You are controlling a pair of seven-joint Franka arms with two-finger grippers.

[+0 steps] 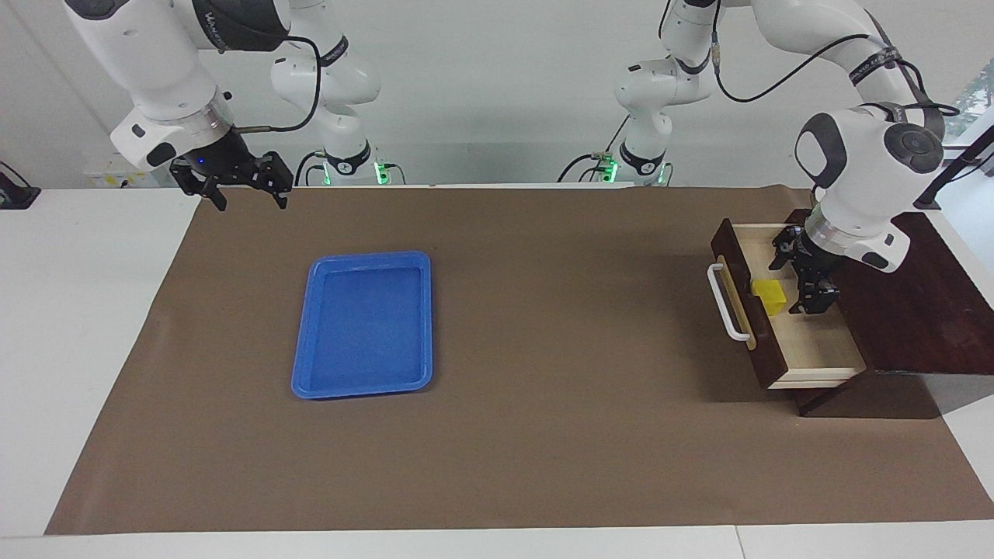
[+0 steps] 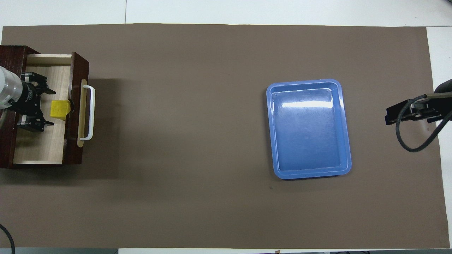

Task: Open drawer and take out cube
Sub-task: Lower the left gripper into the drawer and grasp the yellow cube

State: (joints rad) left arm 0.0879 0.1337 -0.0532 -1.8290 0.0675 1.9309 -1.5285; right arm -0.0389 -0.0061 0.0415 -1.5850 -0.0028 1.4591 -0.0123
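Observation:
In the overhead view my left gripper's fingers stand on either side of the yellow cube's near edge [image 2: 53, 109], so it is now time to close on the cube.
The dark brown drawer [image 1: 815, 345] stands pulled out of its cabinet [image 1: 920, 310] at the left arm's end of the table, its white bar handle [image 1: 726, 304] facing the table's middle. The yellow cube [image 1: 769, 296] lies inside on the pale wood floor, against the drawer's front panel. My left gripper [image 1: 800, 279] is down in the drawer with its fingers open, right beside the cube on the cabinet's side. In the overhead view the gripper [image 2: 50, 108] has its fingertips either side of the cube's [image 2: 59, 108] edge in the drawer [image 2: 39, 148]. My right gripper [image 1: 248, 194] waits open in the air.
A blue plastic tray [image 1: 304, 373] lies on the brown mat toward the right arm's end, with nothing in it; it also shows in the overhead view [image 2: 348, 141]. The right gripper [image 2: 390, 118] hangs over the mat's edge at the right arm's end.

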